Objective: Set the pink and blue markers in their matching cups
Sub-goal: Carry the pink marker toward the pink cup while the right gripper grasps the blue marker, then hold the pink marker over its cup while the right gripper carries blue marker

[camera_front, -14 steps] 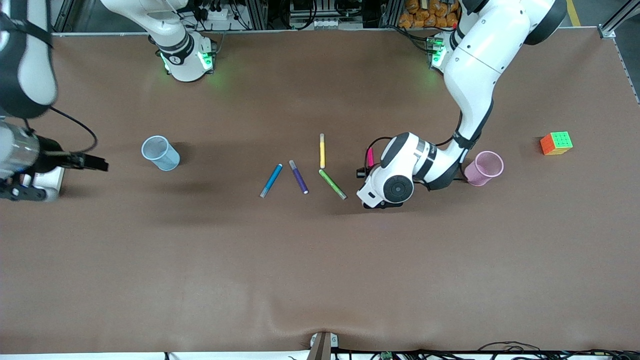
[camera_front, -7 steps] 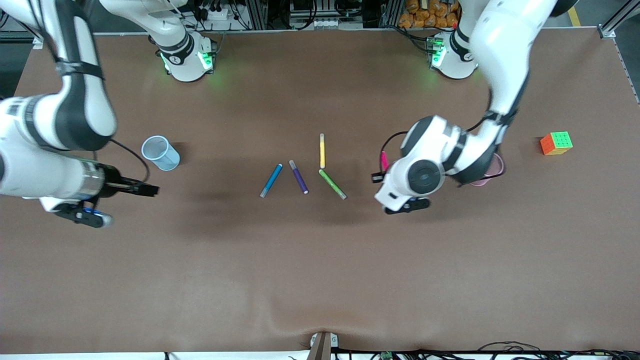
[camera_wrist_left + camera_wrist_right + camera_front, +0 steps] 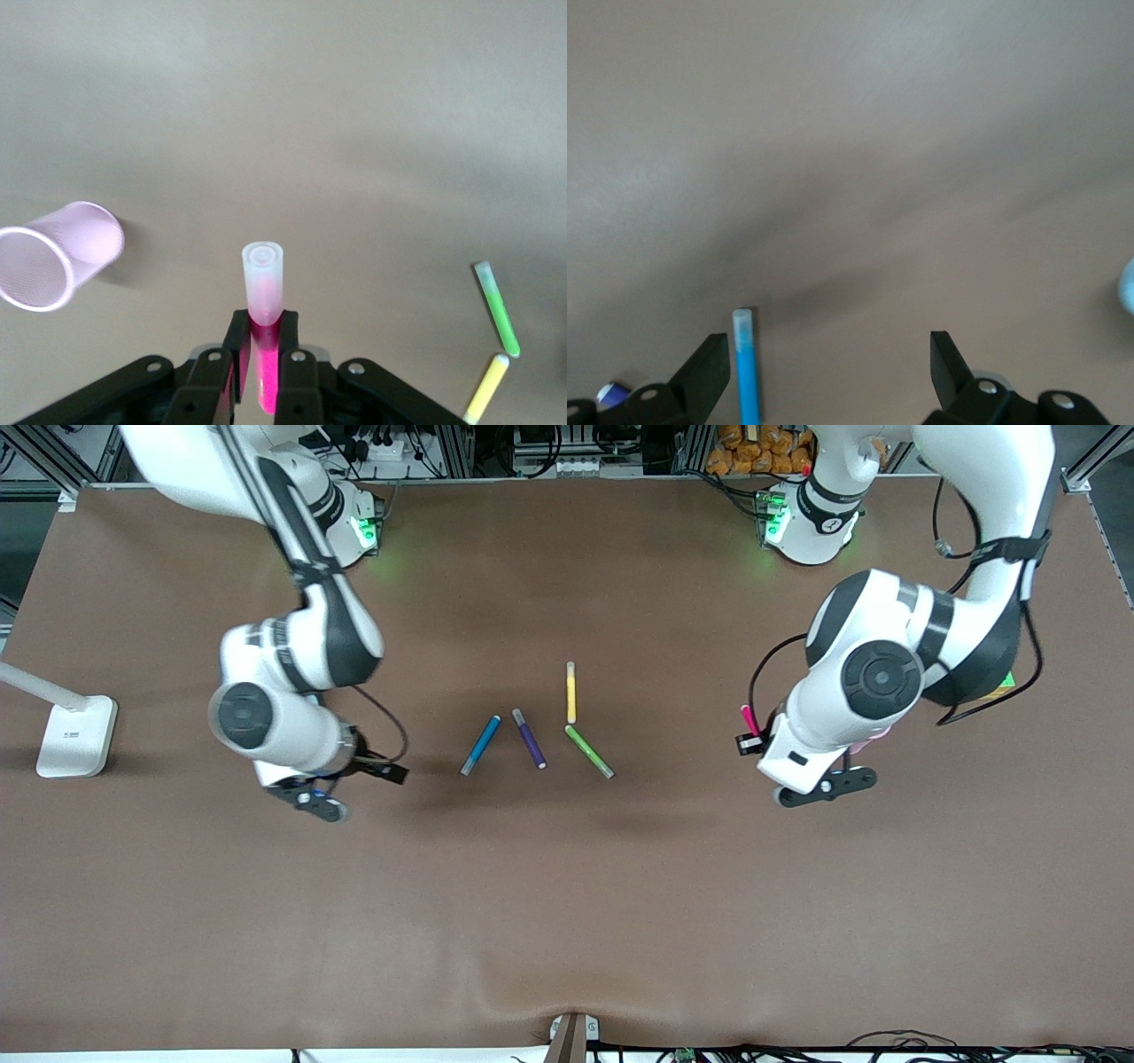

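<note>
My right gripper grabs the blue marker by its blue body [image 3: 747, 383] below the marker's pale end next, to place it in the matching cup [image 3: 1126, 286].
My left gripper [image 3: 749, 724] [image 3: 263, 323] is shut on the pink marker [image 3: 264, 301] [image 3: 747, 717], which sticks out past the fingertips, pale end first, in the air. The pink cup [image 3: 53, 257] stands a short way off; in the front view only a sliver of the pink cup [image 3: 875, 735] shows under the left arm. The blue marker [image 3: 480, 745] [image 3: 746, 372] lies flat on the table. My right gripper [image 3: 392, 771] [image 3: 826, 354] is open just short of it, the marker near one finger. The blue cup is hidden under the right arm.
A purple pen [image 3: 529, 739], a yellow pen [image 3: 571, 692] and a green pen [image 3: 589, 752] lie beside the blue marker. A white lamp base [image 3: 75, 735] stands at the right arm's end. A corner of a colour cube [image 3: 1006, 682] peeks from under the left arm.
The left gripper has carried the pink marker toward the left arm's end, close to the pink cup. The right arm has swung in from the table's end toward the blue marker, covering the blue cup.
</note>
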{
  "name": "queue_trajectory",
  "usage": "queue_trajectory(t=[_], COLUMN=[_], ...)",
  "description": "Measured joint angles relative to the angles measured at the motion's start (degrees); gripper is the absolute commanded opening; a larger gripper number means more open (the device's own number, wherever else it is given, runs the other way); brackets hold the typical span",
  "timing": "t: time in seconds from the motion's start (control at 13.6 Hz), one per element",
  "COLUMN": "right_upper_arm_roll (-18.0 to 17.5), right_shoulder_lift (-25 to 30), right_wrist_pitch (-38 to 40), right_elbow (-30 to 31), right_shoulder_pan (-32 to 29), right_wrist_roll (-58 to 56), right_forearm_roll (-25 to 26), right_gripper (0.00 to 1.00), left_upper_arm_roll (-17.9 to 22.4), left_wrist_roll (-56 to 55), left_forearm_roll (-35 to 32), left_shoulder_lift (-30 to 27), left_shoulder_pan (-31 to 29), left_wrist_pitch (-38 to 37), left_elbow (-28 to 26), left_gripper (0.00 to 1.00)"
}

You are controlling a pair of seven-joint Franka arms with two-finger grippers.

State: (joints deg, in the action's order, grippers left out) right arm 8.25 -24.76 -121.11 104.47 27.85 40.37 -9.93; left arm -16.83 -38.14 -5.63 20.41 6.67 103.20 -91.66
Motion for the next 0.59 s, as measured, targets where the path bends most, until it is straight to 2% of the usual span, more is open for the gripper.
queue_trajectory(t=[0.15,0.29,0.44,0.59], right_upper_arm_roll=[-0.05,-0.05,-0.03,0.03], right_shoulder_lift=[-3.26,-6.25,-8.6,-9.47], right_wrist_pitch=[-3.1,-6.36,-8.17,-8.56], right_elbow=[0.32,0.36,0.27,0.1], right_shoulder_pan=[3.65,5.88,6.82,6.97], right_wrist_roll=[4.19,5.62,5.6,5.61], right_forearm_roll=[-0.09,-2.9,-5.63,-6.17], right_gripper=[0.73,0.51,0.49,0.46], left_upper_arm_roll=[0.04,0.03,0.07,0.12], left_wrist_roll=[1.17,2.12,2.81,3.69], left_forearm_roll=[-0.31,-0.38,-0.42,-1.09], left_shoulder_lift=[-1.57,-3.23,-4.79,-6.02], left_shoulder_pan=[-1.58,-3.11,-4.25,-5.96], left_wrist_pitch=[0.0,-0.1,-0.88,-2.14], left_elbow=[-0.02,-0.04,-0.09,-0.4], left_gripper=[0.0,0.0,0.0,0.0])
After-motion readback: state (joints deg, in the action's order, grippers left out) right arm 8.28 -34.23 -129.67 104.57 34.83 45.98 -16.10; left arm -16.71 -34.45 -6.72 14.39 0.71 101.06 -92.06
